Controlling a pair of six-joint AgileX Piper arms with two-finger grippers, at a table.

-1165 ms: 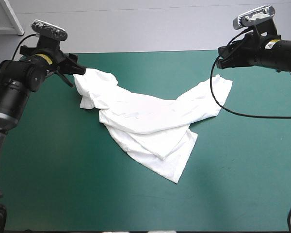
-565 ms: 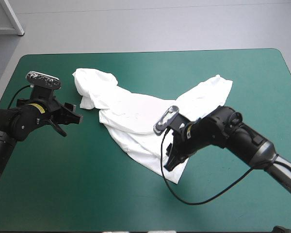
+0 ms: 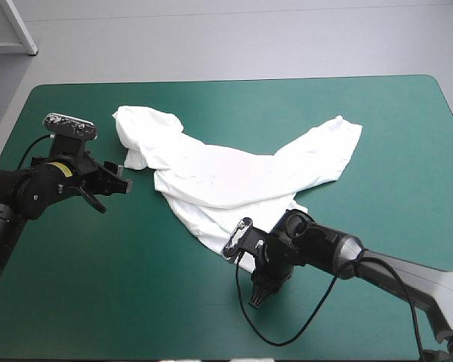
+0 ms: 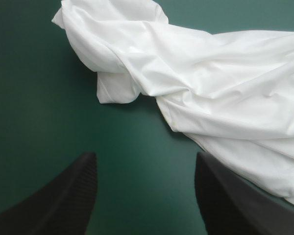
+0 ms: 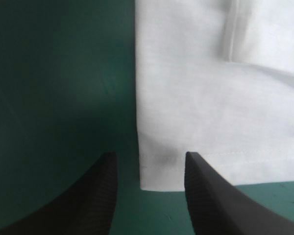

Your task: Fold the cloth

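Note:
The robot's right gripper needs to spread out the crumpled T-shirt for folding, so next it needs to grab the T-shirt by its sleeve [image 5: 159, 174].
The white T-shirt [image 3: 226, 177] lies crumpled across the middle of the teal-green table, one end at the far left and another at the far right. Its near sleeve corner [image 5: 159, 176] sits between the black fingers of my right gripper [image 5: 149, 157], which stands open low over that corner [image 3: 260, 286]. My left gripper [image 3: 115, 183] is open too, well above the cover to the left of the shirt. In the left wrist view a rolled fold [image 4: 118, 88] lies a short way ahead of the left gripper [image 4: 146, 157], with nothing between its fingers.
Bare teal-green cover [image 3: 121, 294] stretches along the table's front and to the right of the shirt [image 3: 408, 204]. The table's far edge [image 3: 234, 80] runs just beyond the shirt's far-left end.
My right arm has come down and toward the table's front, from the table's far right to the shirt's near sleeve corner. The left gripper has also come down and toward the front. The shirt lies as before.

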